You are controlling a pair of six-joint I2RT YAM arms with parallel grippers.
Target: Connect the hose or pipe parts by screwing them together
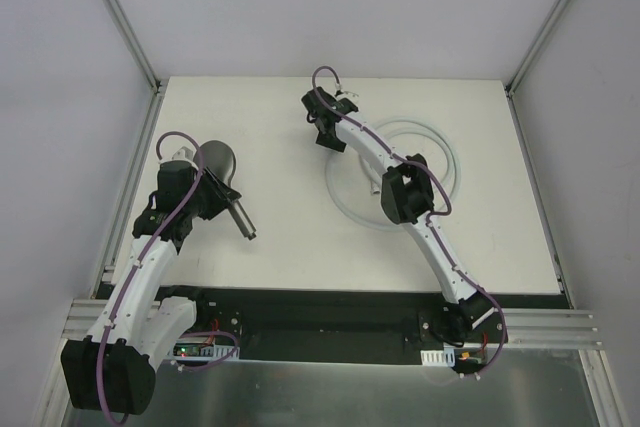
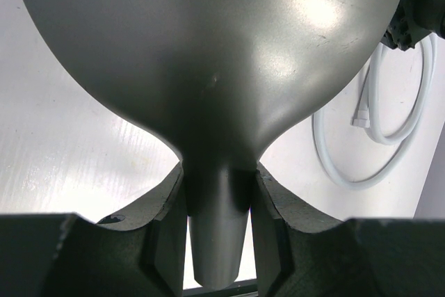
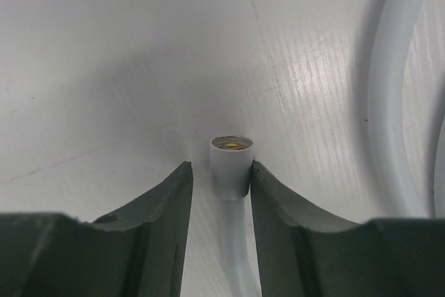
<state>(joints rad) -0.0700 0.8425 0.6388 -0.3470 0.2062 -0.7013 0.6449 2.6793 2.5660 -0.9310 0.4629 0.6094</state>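
Note:
My right gripper would leave the fitting behind if I lifted it now, because there is a gap between the white end fitting (image 3: 231, 165) and one fingertip.
The dark grey shower head (image 1: 218, 160) is lifted over the left of the table, its handle pointing toward the front edge. My left gripper (image 1: 213, 199) is shut on that handle. In the left wrist view the head (image 2: 208, 46) fills the top, and the handle runs down between the fingers of the left gripper (image 2: 217, 189). The pale hose (image 1: 452, 162) lies coiled at the right. My right gripper (image 3: 219, 172) straddles the hose's white end fitting (image 3: 231, 165). The right finger touches the fitting; a narrow gap shows at the left finger.
The white table (image 1: 300, 247) is bounded by metal frame rails, with a post (image 1: 120, 17) at the back left. Loops of hose (image 3: 389, 102) pass to the right of the right gripper. Another hose end (image 2: 360, 122) lies inside the coil.

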